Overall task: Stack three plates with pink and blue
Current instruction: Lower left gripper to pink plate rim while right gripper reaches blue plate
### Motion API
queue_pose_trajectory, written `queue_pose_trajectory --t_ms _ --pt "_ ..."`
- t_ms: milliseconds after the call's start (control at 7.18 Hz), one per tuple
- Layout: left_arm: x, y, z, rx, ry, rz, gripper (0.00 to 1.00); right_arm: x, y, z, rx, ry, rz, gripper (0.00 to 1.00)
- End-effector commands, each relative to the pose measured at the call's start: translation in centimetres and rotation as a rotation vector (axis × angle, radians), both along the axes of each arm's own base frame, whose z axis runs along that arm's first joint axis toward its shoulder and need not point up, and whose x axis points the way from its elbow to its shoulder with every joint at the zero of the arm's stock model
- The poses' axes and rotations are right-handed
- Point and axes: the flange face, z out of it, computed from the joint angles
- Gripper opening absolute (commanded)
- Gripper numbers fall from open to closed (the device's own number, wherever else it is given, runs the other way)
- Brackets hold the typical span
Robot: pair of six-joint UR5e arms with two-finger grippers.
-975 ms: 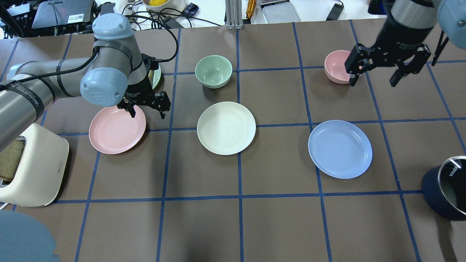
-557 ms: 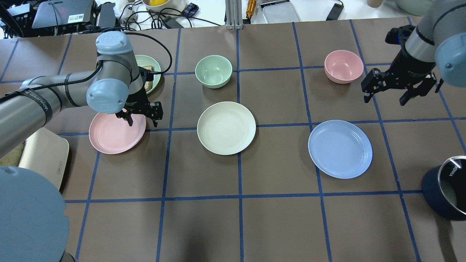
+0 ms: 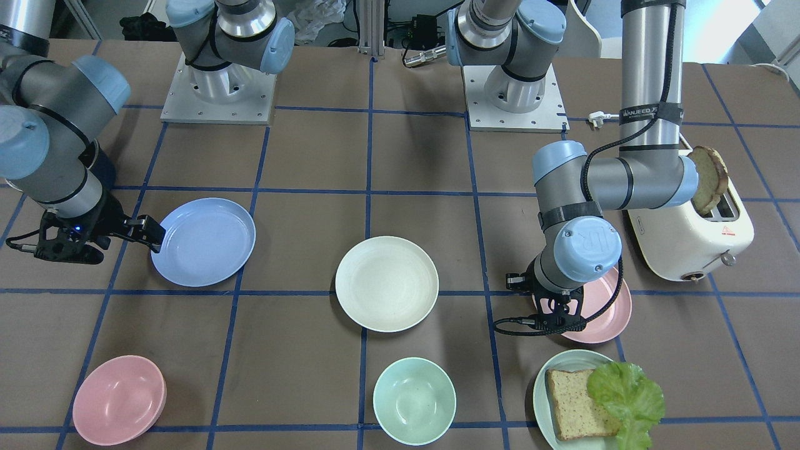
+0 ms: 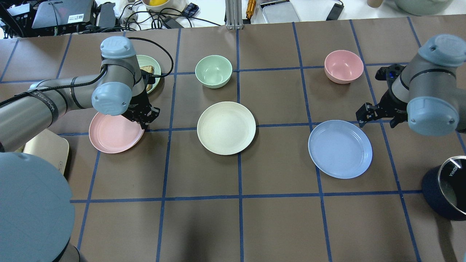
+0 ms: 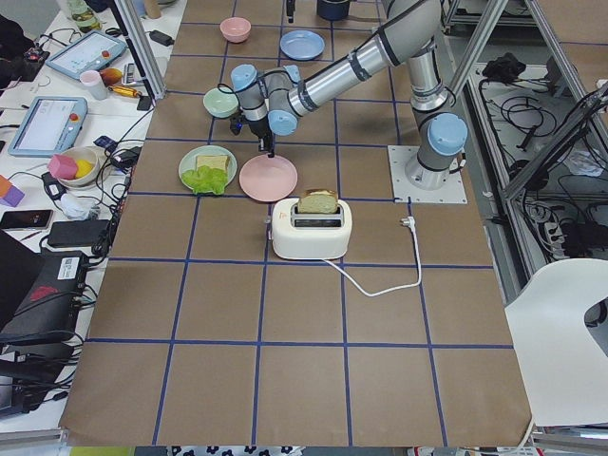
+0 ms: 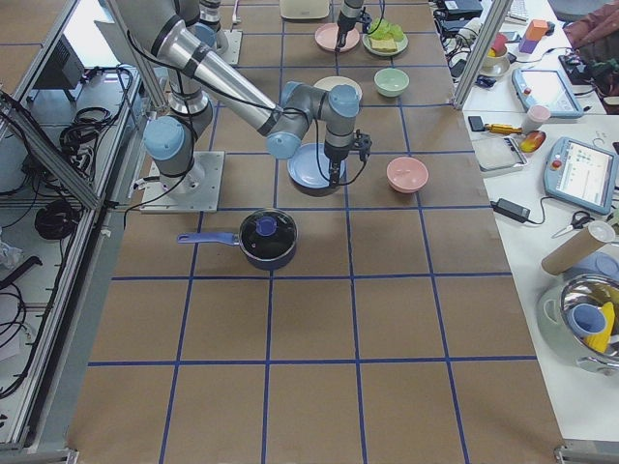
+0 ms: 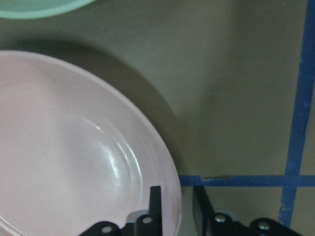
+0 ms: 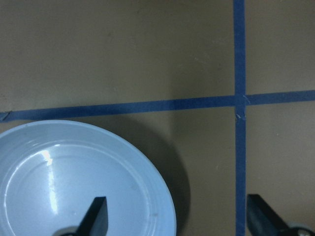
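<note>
My right gripper grips the blue plate (image 8: 74, 172) by its rim (image 8: 165, 192) next, to stack it onto the pink plate once that is on the cream plate.
Three plates lie apart in a row on the table: the pink plate (image 4: 114, 133) at left, the cream plate (image 4: 226, 128) in the middle, the blue plate (image 4: 340, 149) at right. My left gripper (image 4: 143, 118) is down at the pink plate's far right rim. In the left wrist view its fingers (image 7: 155, 209) are narrowly closed across that rim (image 7: 170, 196). My right gripper (image 4: 378, 118) is open and low at the blue plate's far right edge. In the right wrist view one finger (image 8: 96, 216) is over the blue plate (image 8: 74, 172) and the other is outside it.
A mint bowl (image 4: 213, 71) and a pink bowl (image 4: 343, 66) stand behind the plates. A pale green plate (image 3: 544, 387) with bread and lettuce sits just behind the pink plate. A toaster (image 3: 687, 237) is at the left end, a dark pot (image 4: 449, 193) at the right front.
My left gripper came down onto the pink plate's rim and its fingers narrowed. My right arm swung from near the pink bowl down to the blue plate's edge, still open.
</note>
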Motion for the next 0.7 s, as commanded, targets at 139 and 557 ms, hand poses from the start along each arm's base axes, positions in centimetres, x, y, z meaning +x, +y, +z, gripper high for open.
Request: queue_pose_trajectory --t_ms 139,557 --pt "-2.3 -0.5 2.5 -0.063 -0.003 -0.011 0.0 -2.9 3.0 -3.4 0.055 -0.045 -0.057 0.83" --pt "-12.2 -0.1 6.2 -0.119 -0.016 0.003 0.0 -2.9 3.8 -4.7 0.063 -0.085 -0.068 0.83"
